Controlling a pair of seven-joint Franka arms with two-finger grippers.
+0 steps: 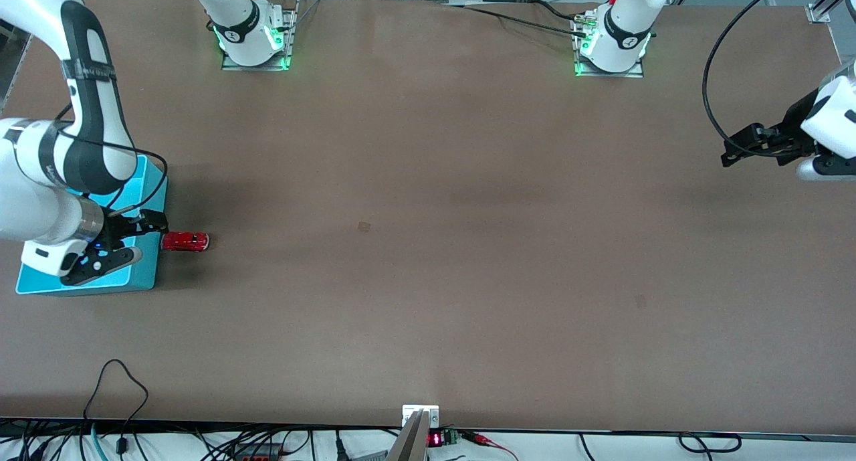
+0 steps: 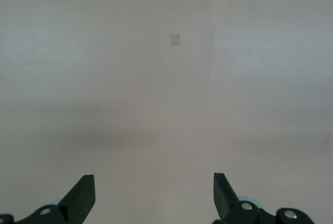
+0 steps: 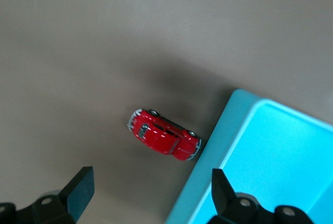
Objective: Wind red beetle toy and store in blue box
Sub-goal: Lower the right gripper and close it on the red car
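Note:
My right gripper grabs the toy by its cabin's sides next. Then I put the red beetle toy away in the blue box [image 1: 146, 268] [image 3: 281, 153].
The red beetle toy [image 1: 185, 241] stands on the brown table, touching or nearly touching the outer wall of the blue box [image 1: 146, 268] at the right arm's end. In the right wrist view the toy [image 3: 164, 135] lies beside the box's rim [image 3: 218, 156]. My right gripper [image 1: 155, 225] hangs open over the box's edge next to the toy, its fingers [image 3: 80, 188] wide apart with nothing between them; the right gripper [image 3: 151, 195] straddles table and box wall. My left gripper [image 1: 733, 150] waits open over the left arm's end of the table and sees only bare table past its fingertips [image 2: 83, 195].
The right arm's white forearm [image 1: 47, 200] covers much of the box. A small dark patch [image 1: 364, 227] marks the table's middle. A black cable [image 1: 707, 93] loops beside the left arm. Cables and a small fixture [image 1: 420, 417] line the table edge nearest the camera.

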